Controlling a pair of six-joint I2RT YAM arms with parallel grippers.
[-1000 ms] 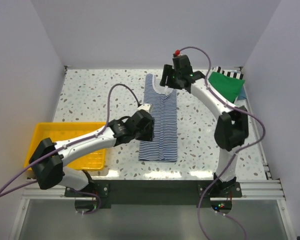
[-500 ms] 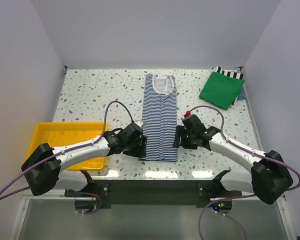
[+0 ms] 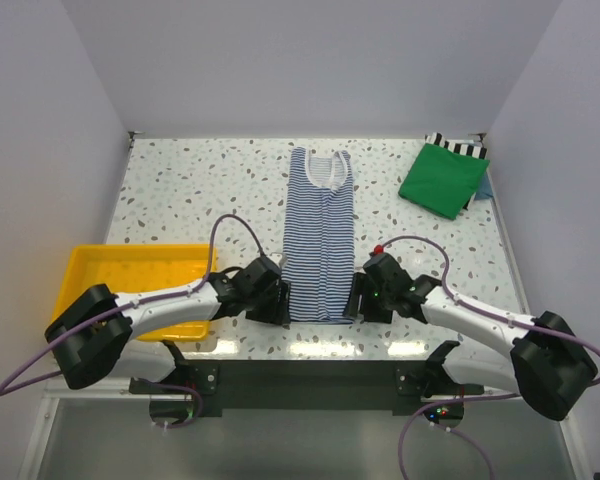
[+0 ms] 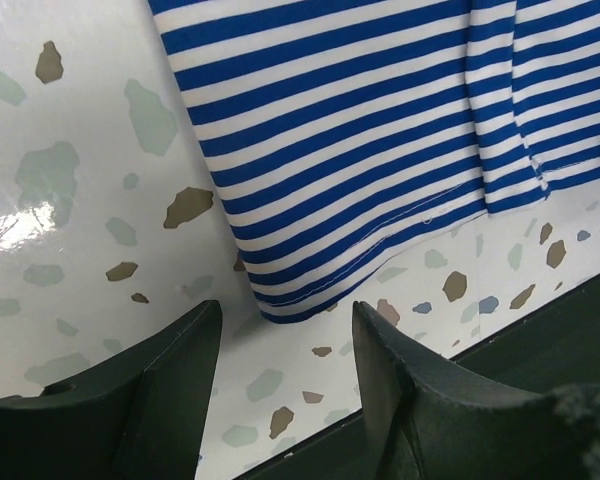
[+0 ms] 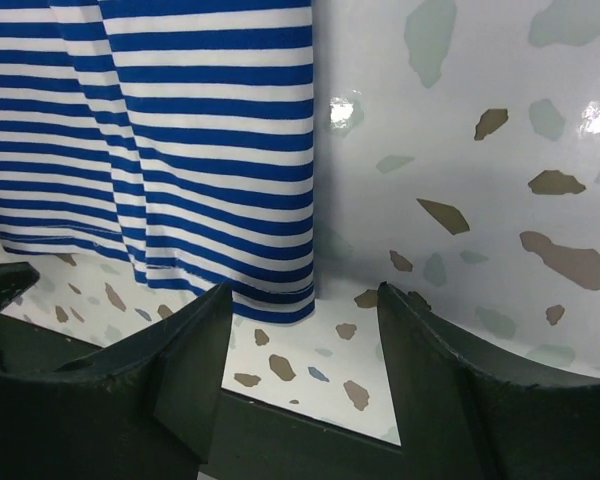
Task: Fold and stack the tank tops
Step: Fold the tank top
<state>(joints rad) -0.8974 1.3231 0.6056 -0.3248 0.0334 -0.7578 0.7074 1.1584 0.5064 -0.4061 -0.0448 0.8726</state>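
My left gripper is to fold the hem of the striped tank top toward the neck trim, so it needs to grab the tank top by its near hem corner [image 3: 292, 320] [image 4: 283, 304] next.
The navy-and-white striped tank top [image 3: 320, 235] lies flat mid-table as a narrow lengthwise strip, white neck trim at the far end. The green tank top [image 3: 442, 180] sits folded at the back right. My left gripper [image 3: 282, 300] rests low at the strip's near left hem corner and is open. In the left wrist view that hem corner [image 4: 280, 295] lies just ahead of the gap in the left gripper [image 4: 285, 345]. My right gripper [image 3: 356, 298] is open at the near right hem corner. The striped cloth [image 5: 210, 150] ends just in front of the right gripper [image 5: 305, 325]. Nothing is held.
A yellow tray [image 3: 130, 268] stands at the near left beside the left arm. Under the green top lie a black-and-white striped cloth [image 3: 462, 147] and a pale blue piece [image 3: 486, 188]. The table's dark front rail [image 5: 310, 440] runs along the near edge, just in front of both grippers.
My right arm swung from the neck end down to the near right hem corner. My left gripper slid toward the near edge to the left hem corner and opened wider.
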